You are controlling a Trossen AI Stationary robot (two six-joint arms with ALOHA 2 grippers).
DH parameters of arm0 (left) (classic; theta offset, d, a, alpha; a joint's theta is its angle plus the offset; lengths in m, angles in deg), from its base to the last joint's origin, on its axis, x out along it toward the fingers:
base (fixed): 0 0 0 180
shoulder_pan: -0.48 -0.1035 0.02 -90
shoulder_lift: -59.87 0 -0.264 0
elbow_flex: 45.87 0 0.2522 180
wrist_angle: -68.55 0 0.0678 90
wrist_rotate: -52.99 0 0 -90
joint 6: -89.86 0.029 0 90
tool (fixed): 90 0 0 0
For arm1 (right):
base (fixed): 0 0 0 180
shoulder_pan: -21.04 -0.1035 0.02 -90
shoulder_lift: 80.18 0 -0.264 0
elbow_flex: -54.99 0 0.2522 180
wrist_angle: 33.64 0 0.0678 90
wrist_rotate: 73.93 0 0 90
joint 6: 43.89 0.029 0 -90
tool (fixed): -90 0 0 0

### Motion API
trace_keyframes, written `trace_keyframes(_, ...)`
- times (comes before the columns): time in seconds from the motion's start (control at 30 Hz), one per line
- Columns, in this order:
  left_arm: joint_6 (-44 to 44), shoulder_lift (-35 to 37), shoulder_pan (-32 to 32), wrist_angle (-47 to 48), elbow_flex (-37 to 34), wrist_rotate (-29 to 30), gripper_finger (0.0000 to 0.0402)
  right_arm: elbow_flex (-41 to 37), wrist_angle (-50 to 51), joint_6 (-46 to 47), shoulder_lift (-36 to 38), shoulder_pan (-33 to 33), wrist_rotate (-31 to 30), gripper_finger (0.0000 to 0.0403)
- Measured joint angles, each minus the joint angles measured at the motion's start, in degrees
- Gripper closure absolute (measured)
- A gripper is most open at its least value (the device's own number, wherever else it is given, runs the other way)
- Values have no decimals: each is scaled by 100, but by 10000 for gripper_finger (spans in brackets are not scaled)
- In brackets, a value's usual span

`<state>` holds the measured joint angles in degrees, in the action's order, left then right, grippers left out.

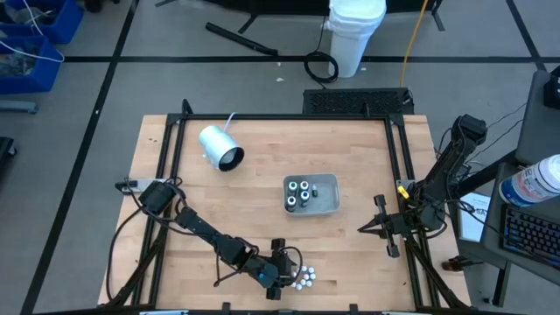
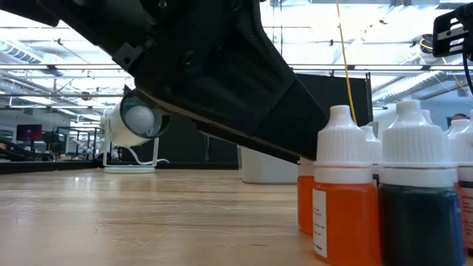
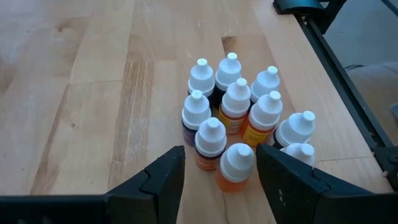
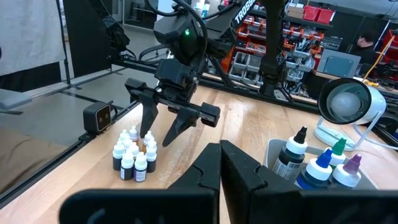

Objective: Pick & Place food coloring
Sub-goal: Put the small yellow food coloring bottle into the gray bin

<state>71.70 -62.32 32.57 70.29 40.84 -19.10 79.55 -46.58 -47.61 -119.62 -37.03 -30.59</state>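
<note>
My left gripper is ready to close on the orange bottle's white cap [image 3: 237,161], because its fingers are beside the cap in the left wrist view.
The food coloring bottles [image 3: 233,118] stand upright in a tight cluster near the table's near edge [image 1: 303,278], with white caps and orange, purple or dark bodies [image 2: 344,203]. My left gripper [image 3: 221,180] is open and hovers just above the cluster's side, pointing down at a slant [image 4: 158,127]. An orange bottle [image 3: 236,167] stands in line with the gap between its fingers. My right gripper [image 1: 363,229] waits shut over the table's right side [image 4: 222,158], away from the bottles.
A grey tray [image 1: 331,206] at mid-table holds several larger bottles with coloured tips [image 4: 320,163]. A white lamp stands on its base toward the far left [image 2: 137,118]. The black frame rail [image 3: 348,74] runs close beside the cluster.
</note>
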Motion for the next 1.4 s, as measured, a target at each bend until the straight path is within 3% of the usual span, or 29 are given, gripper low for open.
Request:
trace_keyframes(0.4, -6, 0, -4, 30, 0, -7, 294, 0, -1, -8, 0, 0, 0, 403)
trace_keyframes(0.67, 58, 0, -3, 2, 0, -345, 337, 0, -2, -3, 0, 0, 0, 403)
trace_keyframes(0.93, 134, 46, 11, 103, 0, -453, 327, 0, 0, 1, 0, 0, 0, 403)
trace_keyframes(1.1, 91, 432, 30, 1006, -7, -441, 342, 0, 0, 1, 0, 0, 0, 403)
trace_keyframes(1.27, 299, 1078, 67, 1683, -11, -45, 340, 0, 0, -5, 0, 0, 0, 403)
trace_keyframes(1.4, 483, 1603, -131, 1667, 80, 317, 332, 0, -2, -10, 0, 0, 0, 403)
